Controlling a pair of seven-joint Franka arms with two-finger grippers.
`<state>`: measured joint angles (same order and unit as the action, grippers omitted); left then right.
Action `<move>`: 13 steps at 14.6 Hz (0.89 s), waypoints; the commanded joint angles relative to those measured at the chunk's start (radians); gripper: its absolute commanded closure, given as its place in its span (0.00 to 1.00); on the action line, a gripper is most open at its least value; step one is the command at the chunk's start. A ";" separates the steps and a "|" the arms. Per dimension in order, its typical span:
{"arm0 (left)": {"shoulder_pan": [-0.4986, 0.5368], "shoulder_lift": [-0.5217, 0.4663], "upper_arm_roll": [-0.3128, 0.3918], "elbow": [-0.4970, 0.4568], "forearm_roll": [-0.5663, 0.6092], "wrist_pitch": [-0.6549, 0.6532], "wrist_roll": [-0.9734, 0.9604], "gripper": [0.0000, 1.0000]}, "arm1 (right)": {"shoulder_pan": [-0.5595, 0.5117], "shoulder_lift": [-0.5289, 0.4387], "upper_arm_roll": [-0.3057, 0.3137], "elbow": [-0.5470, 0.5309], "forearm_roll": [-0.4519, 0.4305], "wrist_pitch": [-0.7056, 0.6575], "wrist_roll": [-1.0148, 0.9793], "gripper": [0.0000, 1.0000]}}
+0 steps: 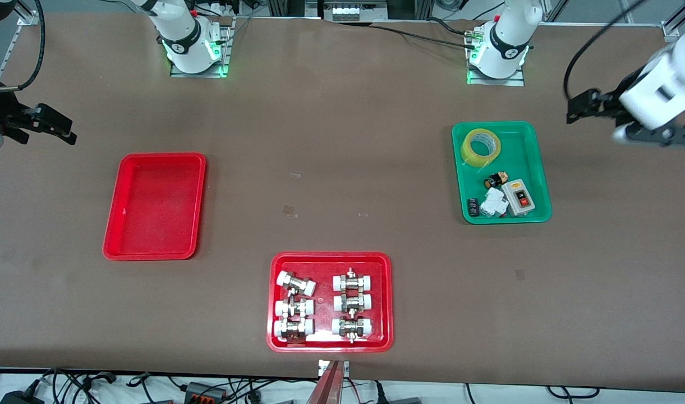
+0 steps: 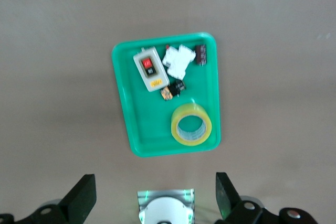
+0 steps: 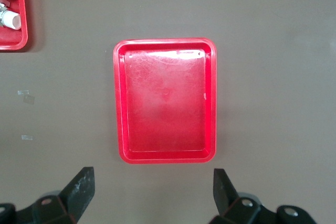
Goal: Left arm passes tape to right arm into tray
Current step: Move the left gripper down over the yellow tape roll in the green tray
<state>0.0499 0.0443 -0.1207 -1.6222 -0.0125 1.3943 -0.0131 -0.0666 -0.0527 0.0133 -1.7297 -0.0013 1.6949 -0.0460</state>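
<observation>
Next, my left gripper grabs the tape by its yellow side (image 1: pixel 468 157), which leaves the rest of the tape's ring (image 1: pixel 494 142) free for my right gripper.
The tape (image 1: pixel 465 149), a yellow roll with a pale core, lies flat in a green tray (image 1: pixel 523 152) toward the left arm's end of the table. It also shows in the left wrist view (image 2: pixel 175 127). My left gripper (image 1: pixel 573 109) is open and empty, up in the air over bare table beside the green tray (image 2: pixel 148 125); its fingers (image 2: pixel 84 195) stand wide apart. The plain red tray (image 1: pixel 154 207) lies empty toward the right arm's end. My right gripper (image 1: pixel 61 128) is open and empty, in the air beside that tray (image 3: pixel 165 103).
A second red tray (image 1: pixel 385 303) with several white-capped metal fittings lies nearest the front camera, mid-table. The green tray also holds a grey switch box (image 1: pixel 520 197), a white part (image 1: pixel 492 203) and small dark parts. Both arm bases stand along the table's edge farthest from the front camera.
</observation>
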 commanded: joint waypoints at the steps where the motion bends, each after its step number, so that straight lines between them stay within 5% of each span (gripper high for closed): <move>1: 0.007 0.086 -0.007 -0.089 -0.026 0.040 0.012 0.00 | -0.009 -0.010 0.005 0.004 0.006 -0.015 -0.002 0.00; 8: 0.008 0.074 -0.010 -0.600 -0.098 0.516 -0.047 0.00 | -0.010 0.007 0.005 0.016 0.006 -0.006 0.000 0.00; 13: 0.018 0.078 -0.011 -0.763 -0.113 0.644 -0.047 0.00 | -0.009 0.007 0.005 0.019 0.006 -0.004 0.000 0.00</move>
<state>0.0559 0.1747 -0.1229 -2.3151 -0.0990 2.0007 -0.0544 -0.0668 -0.0487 0.0128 -1.7293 -0.0013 1.6962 -0.0453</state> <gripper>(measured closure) 0.000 0.000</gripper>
